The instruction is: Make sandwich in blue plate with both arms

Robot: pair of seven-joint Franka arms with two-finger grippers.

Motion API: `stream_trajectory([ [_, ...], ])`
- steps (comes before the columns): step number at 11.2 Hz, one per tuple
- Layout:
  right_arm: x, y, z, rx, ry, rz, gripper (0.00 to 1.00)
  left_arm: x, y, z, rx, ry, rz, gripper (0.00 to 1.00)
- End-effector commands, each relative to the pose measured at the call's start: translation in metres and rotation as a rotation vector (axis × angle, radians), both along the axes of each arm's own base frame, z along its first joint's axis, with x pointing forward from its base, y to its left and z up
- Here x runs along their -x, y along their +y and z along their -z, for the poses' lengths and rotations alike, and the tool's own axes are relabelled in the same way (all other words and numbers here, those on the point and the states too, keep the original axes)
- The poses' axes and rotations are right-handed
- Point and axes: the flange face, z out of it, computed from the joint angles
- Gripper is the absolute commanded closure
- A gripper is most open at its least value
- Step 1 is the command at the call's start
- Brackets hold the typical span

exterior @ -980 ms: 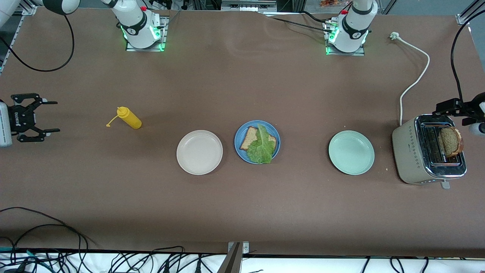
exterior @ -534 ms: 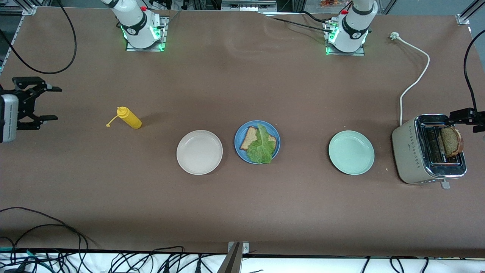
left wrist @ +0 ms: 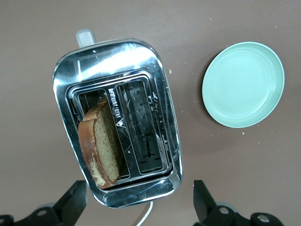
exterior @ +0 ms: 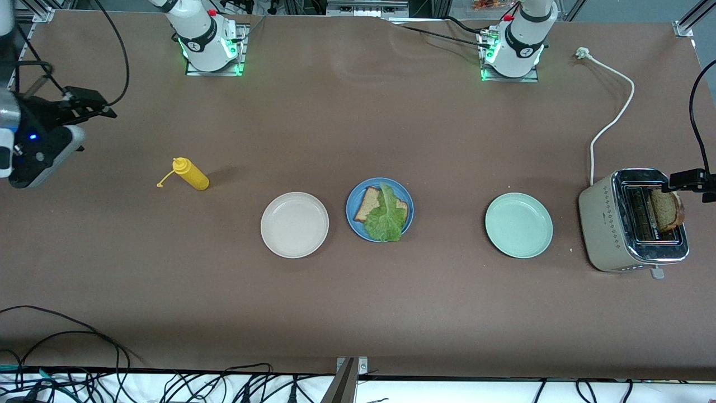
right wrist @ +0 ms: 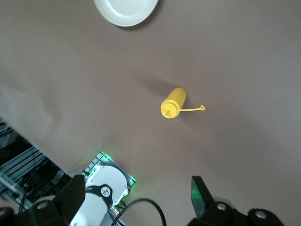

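Note:
My left gripper is going to top the sandwich on the blue plate (exterior: 350,215), so next it will grab the brown bread slice's exposed top crust (exterior: 673,209).
The blue plate (exterior: 350,215) sits mid-table with one slice of brown bread (exterior: 366,205) and a green lettuce leaf (exterior: 387,217) lying on it. A second brown bread slice (exterior: 667,210) stands in a slot of the toaster (exterior: 604,224); it also shows in the left wrist view (left wrist: 101,146). My left gripper (exterior: 688,180) hangs open and empty over the toaster's end (left wrist: 138,207). My right gripper (exterior: 89,103) is open and empty, high over the right arm's end of the table (right wrist: 136,200).
A cream-white plate (exterior: 294,224) and a pale mint-green plate (exterior: 518,225) flank the blue plate. A yellow squeeze bottle (exterior: 192,174) stands upright toward the right arm's end. The toaster's white cord (exterior: 612,120) runs toward the left arm's base.
My right gripper has swung toward the robots' side of the table and turned. My left gripper has shifted toward the table's end, still over the toaster. Bread and plates are unmoved.

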Motion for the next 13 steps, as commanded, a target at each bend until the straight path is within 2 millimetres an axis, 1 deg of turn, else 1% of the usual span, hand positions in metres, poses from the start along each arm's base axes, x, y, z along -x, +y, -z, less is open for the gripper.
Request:
stream_trajectory([
  [1,0.010,0.028,-0.004,0.138,-0.029,0.142,0.00,-0.013,0.024,0.026,-0.022,-0.015,-0.001,0.00],
  [2,0.011,0.029,0.001,0.155,-0.047,0.194,0.00,-0.014,0.038,0.039,-0.024,-0.024,-0.019,0.00],
  [3,0.014,0.031,0.006,0.169,-0.069,0.235,0.00,-0.013,0.048,0.051,-0.019,-0.014,-0.034,0.00],
  [4,0.018,0.037,0.015,0.184,-0.087,0.263,0.00,-0.010,0.055,0.055,-0.014,-0.009,-0.065,0.00],
  [5,0.020,0.036,0.024,0.193,-0.108,0.295,0.00,-0.005,0.064,0.060,-0.012,0.001,-0.118,0.01],
  [6,0.023,0.028,0.031,0.193,-0.132,0.315,0.00,-0.005,0.066,0.069,-0.017,0.016,-0.184,0.05],
  [7,0.026,0.021,0.043,0.194,-0.149,0.331,0.00,-0.006,0.066,0.073,-0.025,0.025,-0.240,0.18],
  [8,0.029,0.014,0.054,0.189,-0.168,0.349,0.00,-0.006,0.065,0.075,-0.021,0.030,-0.274,0.37],
  [9,0.031,0.010,0.061,0.194,-0.168,0.356,0.00,-0.006,0.063,0.075,-0.013,0.033,-0.291,0.50],
  [10,0.034,0.005,0.068,0.201,-0.163,0.361,0.00,-0.005,0.062,0.078,-0.011,0.040,-0.305,0.60],
  [11,0.038,-0.005,0.074,0.217,-0.178,0.372,0.00,-0.006,0.062,0.083,-0.008,0.046,-0.306,0.63],
  [12,0.045,-0.020,0.077,0.211,-0.210,0.398,0.00,-0.007,0.062,0.088,-0.007,0.052,-0.310,0.72],
  [13,0.051,-0.023,0.079,0.207,-0.234,0.406,0.00,-0.007,0.062,0.088,-0.005,0.055,-0.306,0.92],
])
